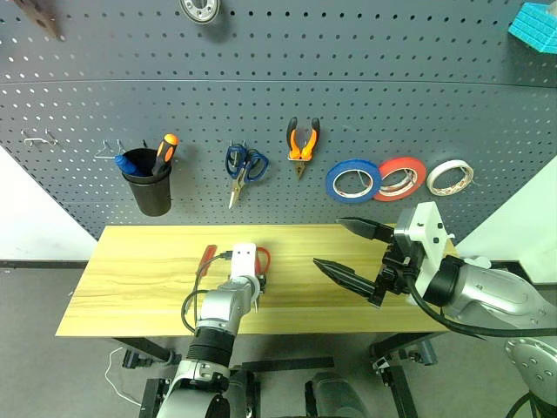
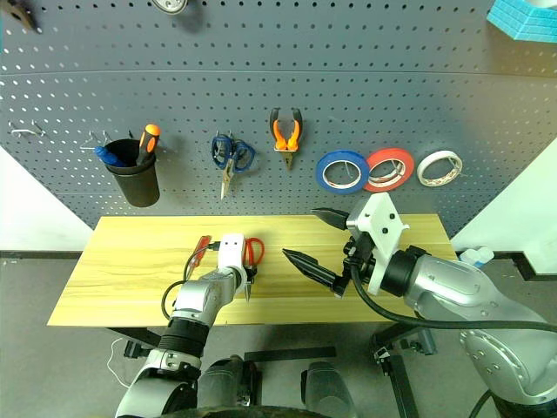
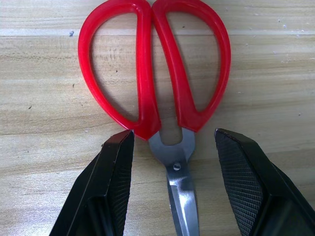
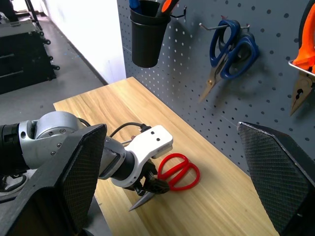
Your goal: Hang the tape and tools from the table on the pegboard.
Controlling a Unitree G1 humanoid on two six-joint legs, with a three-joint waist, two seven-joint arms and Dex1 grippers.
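My left gripper lowers, before it closes on the scissors' steel blades: its fingers stop above the blades in the left wrist view.
Red-handled scissors (image 3: 152,73) lie flat on the wooden table (image 1: 130,279). My left gripper (image 3: 172,137) is open just above them, one finger on each side of the steel blades near the pivot, with a gap on both sides. A slim red-handled screwdriver (image 1: 206,258) lies just left of that wrist. My right gripper (image 1: 327,242) hangs open and empty above the table's right half. On the pegboard (image 1: 261,87) hang the blue tape (image 1: 352,180) and the orange-and-black pliers (image 1: 302,144).
Also on the board are blue-handled scissors (image 1: 244,165), a black cup (image 1: 150,187) holding an orange-and-black screwdriver, a red-orange tape roll (image 1: 400,177) and a white roll (image 1: 449,177). Bare hooks (image 1: 39,138) sit at the far left.
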